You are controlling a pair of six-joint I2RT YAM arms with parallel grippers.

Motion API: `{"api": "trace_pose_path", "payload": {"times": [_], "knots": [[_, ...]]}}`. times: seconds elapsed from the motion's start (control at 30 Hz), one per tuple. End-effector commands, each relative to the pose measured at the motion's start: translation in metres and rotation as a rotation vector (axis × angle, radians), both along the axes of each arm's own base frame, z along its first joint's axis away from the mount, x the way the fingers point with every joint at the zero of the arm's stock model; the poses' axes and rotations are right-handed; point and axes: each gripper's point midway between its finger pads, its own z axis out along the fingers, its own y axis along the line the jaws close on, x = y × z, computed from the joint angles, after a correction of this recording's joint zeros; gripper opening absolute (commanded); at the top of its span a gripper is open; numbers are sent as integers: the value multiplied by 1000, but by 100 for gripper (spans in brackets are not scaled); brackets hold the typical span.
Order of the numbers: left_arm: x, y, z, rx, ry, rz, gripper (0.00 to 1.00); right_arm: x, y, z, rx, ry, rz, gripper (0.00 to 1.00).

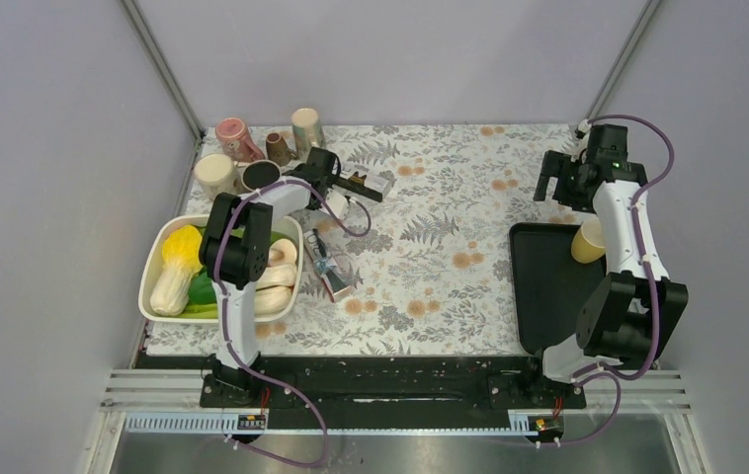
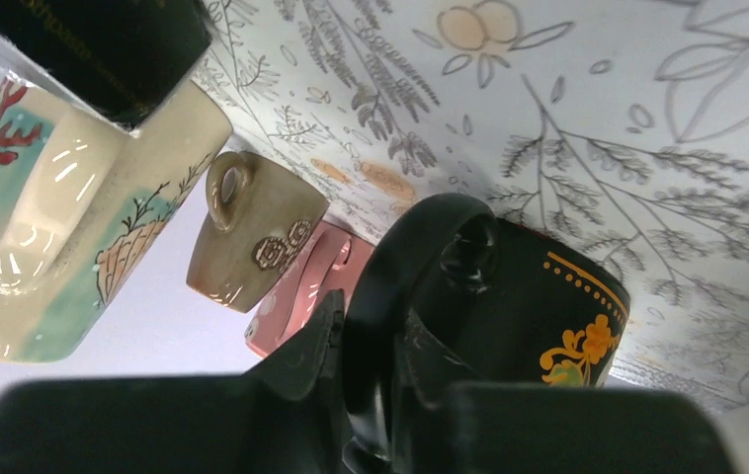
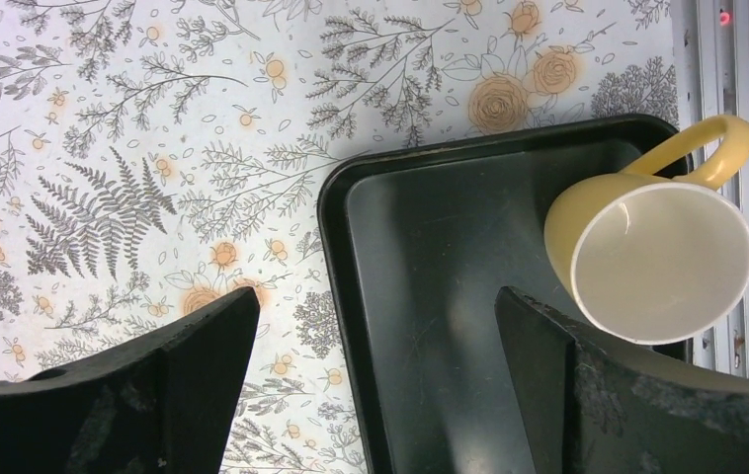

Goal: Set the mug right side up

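My right gripper should reach the black mug and grab the mug's dotted rim, which leaves the mug's base free to stand upright.
The black mug (image 2: 548, 316) with an orange flower stands at the back left (image 1: 263, 175), its dotted band against the tablecloth, so it looks mouth-down. My left gripper (image 2: 375, 336) is shut on the mug's handle (image 2: 390, 267), one finger on each side of the loop. In the top view the left gripper (image 1: 293, 180) sits just right of that mug. My right gripper (image 3: 375, 336) hangs open over the left edge of a black tray (image 3: 430, 247), with nothing between its fingers.
A cream and teal mug (image 2: 64, 227), a small brown mug (image 2: 252, 232) and a pink mug (image 2: 301, 286) crowd the black one. A yellow mug (image 3: 662, 257) stands upright on the tray. A white basin (image 1: 156, 249) of vegetables and a small box (image 1: 336, 276) sit at the left.
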Motion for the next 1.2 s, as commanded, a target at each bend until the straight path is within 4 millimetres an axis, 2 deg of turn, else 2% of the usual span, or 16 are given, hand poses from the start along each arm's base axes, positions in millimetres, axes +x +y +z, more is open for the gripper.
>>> {"api": "trace_pose_path", "payload": {"times": [0.0, 0.1, 0.2, 0.3, 0.37, 0.43, 0.57, 0.67, 0.83, 0.93, 1.07, 1.17], "knots": [[22, -9, 23, -42, -120, 33, 0, 2, 10, 26, -11, -101, 57, 100], [29, -27, 50, -153, -200, 36, 0, 1, 17, 31, 2, -115, 54, 99], [35, -48, 92, -322, -302, 82, 0, -1, 28, 39, -4, -137, 73, 99], [34, -68, 139, -550, -380, 139, 0, -3, 55, 51, 10, -184, 140, 99], [29, -77, 163, -706, -411, 187, 0, -3, 84, 58, 53, -226, 213, 99], [22, -86, 178, -839, -411, 224, 0, -7, 129, 64, 124, -272, 331, 99], [5, -104, 194, -1096, -347, 339, 0, -18, 211, 67, 296, -361, 551, 99], [-12, -126, 210, -1292, -246, 406, 0, -27, 270, 64, 456, -401, 697, 99], [-57, -165, 259, -1522, -1, 432, 0, -36, 338, 72, 581, -415, 872, 99], [-82, -180, 285, -1570, 57, 368, 0, -31, 358, 96, 682, -500, 908, 99], [-110, -197, 302, -1599, 135, 321, 0, -18, 370, 98, 729, -513, 901, 99], [-125, -207, 315, -1630, 178, 295, 0, -15, 380, 97, 761, -496, 923, 99]]}}
